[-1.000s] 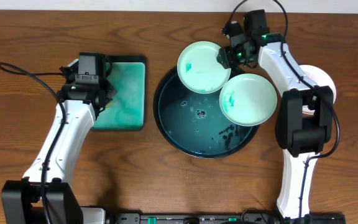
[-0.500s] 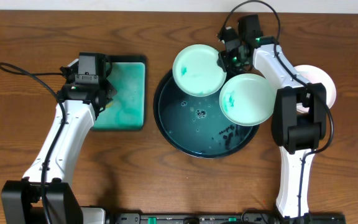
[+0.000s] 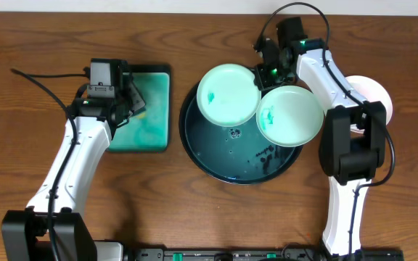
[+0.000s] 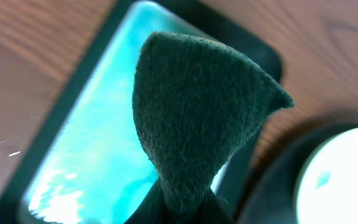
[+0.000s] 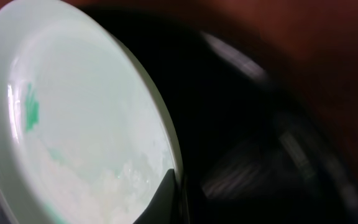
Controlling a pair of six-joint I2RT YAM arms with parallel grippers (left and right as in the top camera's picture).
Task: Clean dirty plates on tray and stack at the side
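My left gripper should stay closed: the scouring pad is high above the teal tray (image 3: pixel 147 123), and it would fall from that height if I let go now. I should lower it about 8 cm and move it about 3 cm outward first, then let go.
Over the black round tray's (image 3: pixel 223 156) upper left, a pale mint plate (image 3: pixel 228 94) with a teal smear is tilted, and my right gripper (image 3: pixel 262 75) is shut on its right rim. In the right wrist view a dark finger (image 5: pixel 165 198) lies on that plate's (image 5: pixel 73 118) edge. A second smeared mint plate (image 3: pixel 290 116) rests on the tray's right side. A white plate (image 3: pixel 376 98) lies on the wood at far right, partly behind the arm. My left gripper (image 3: pixel 128 101) is shut on a dark green scouring pad (image 4: pixel 197 112) above the teal rectangular tray (image 3: pixel 147 123).
The black tray holds teal liquid and bubbles (image 3: pixel 234 133) at its middle. In the left wrist view the teal tray (image 4: pixel 86 155) glistens wet, with the black tray's rim (image 4: pixel 272 186) and a plate (image 4: pixel 347 180) to its right. Brown wood tabletop (image 3: pixel 158 203) surrounds everything.
My right gripper is still shut on the left mint plate's rim, and the plate has shifted toward the tray's middle. The left wrist has turned slightly with the pad.
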